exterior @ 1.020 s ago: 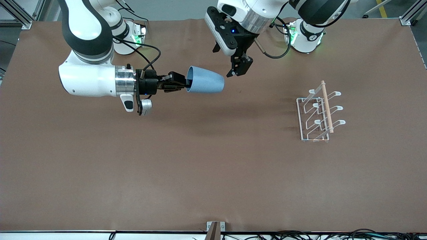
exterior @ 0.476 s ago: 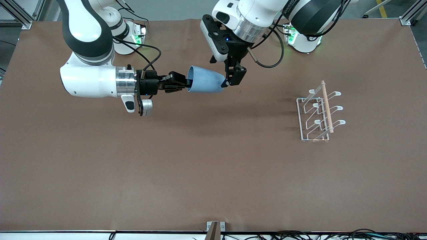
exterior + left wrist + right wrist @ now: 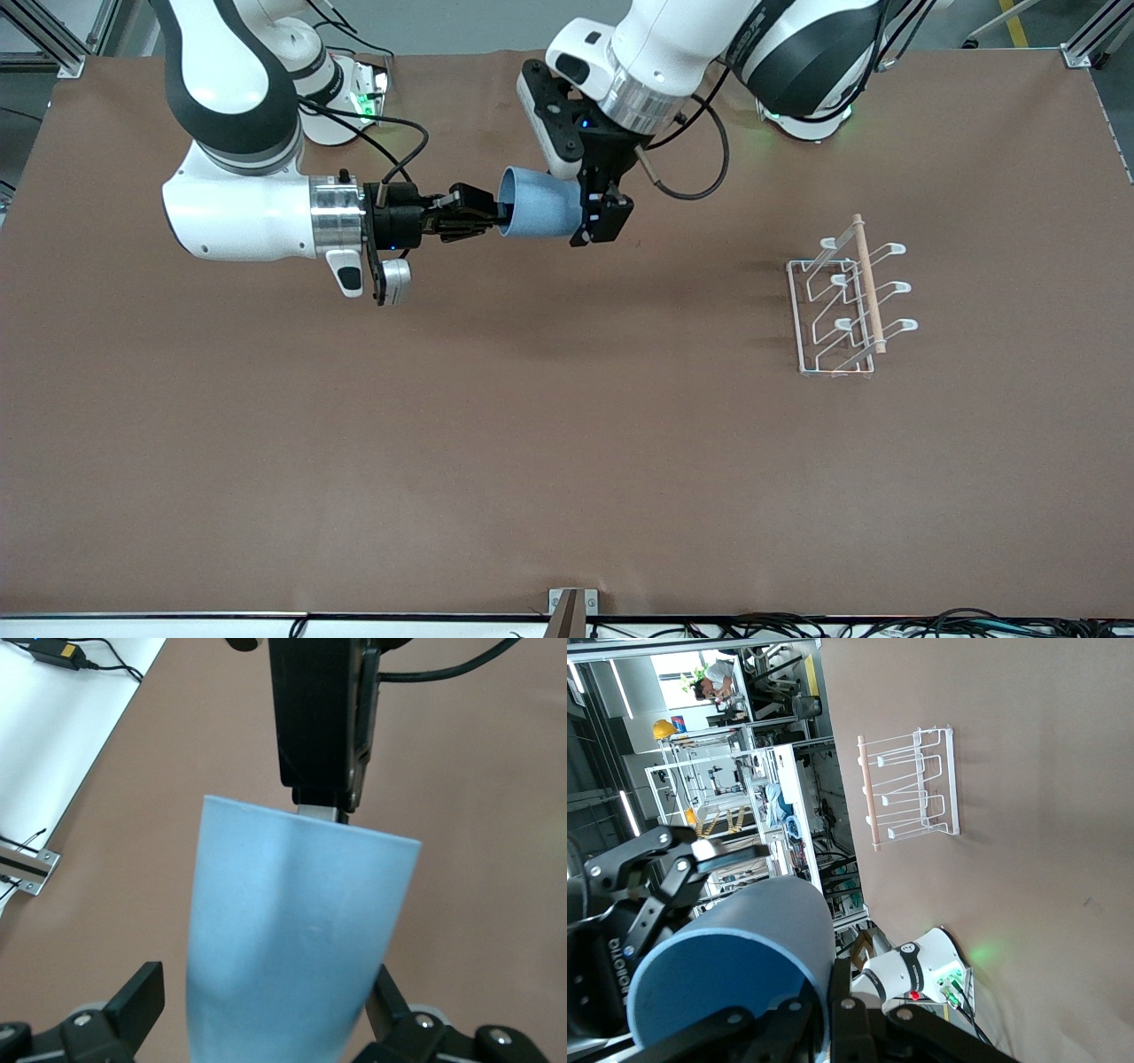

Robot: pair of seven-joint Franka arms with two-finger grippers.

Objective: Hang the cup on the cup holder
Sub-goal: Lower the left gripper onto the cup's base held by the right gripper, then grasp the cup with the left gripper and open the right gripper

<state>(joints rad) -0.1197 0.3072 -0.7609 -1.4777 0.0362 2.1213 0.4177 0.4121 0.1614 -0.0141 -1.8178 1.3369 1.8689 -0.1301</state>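
Note:
My left gripper is going to grab the light blue cup by its closed end (image 3: pixel 574 206) next. That keeps the cup's opening free to go over the cup holder (image 3: pixel 837 306).
The light blue cup (image 3: pixel 540 213) hangs on its side above the table, its mouth toward the right arm. My right gripper (image 3: pixel 492 221) is shut on the cup's rim, one finger inside the dark blue mouth (image 3: pixel 735 992) and one outside. My left gripper (image 3: pixel 586 220) stands open around the cup's closed end. In the left wrist view its fingers (image 3: pixel 133 1001) flank the cup (image 3: pixel 292 930) with gaps on both sides. The white wire cup holder (image 3: pixel 837 306) with its wooden rod (image 3: pixel 868 283) stands on the table toward the left arm's end, also in the right wrist view (image 3: pixel 917 788).
Brown table mat (image 3: pixel 532 443) spreads under everything. Both arm bases stand at the table's edge farthest from the front camera (image 3: pixel 341 97), (image 3: pixel 811 106). A small metal bracket (image 3: pixel 571 607) sits at the table edge nearest the front camera, with cables along it.
The left gripper has come down and toward the right arm, from beside the cup's closed end to straddling it. The right gripper and cup have barely shifted.

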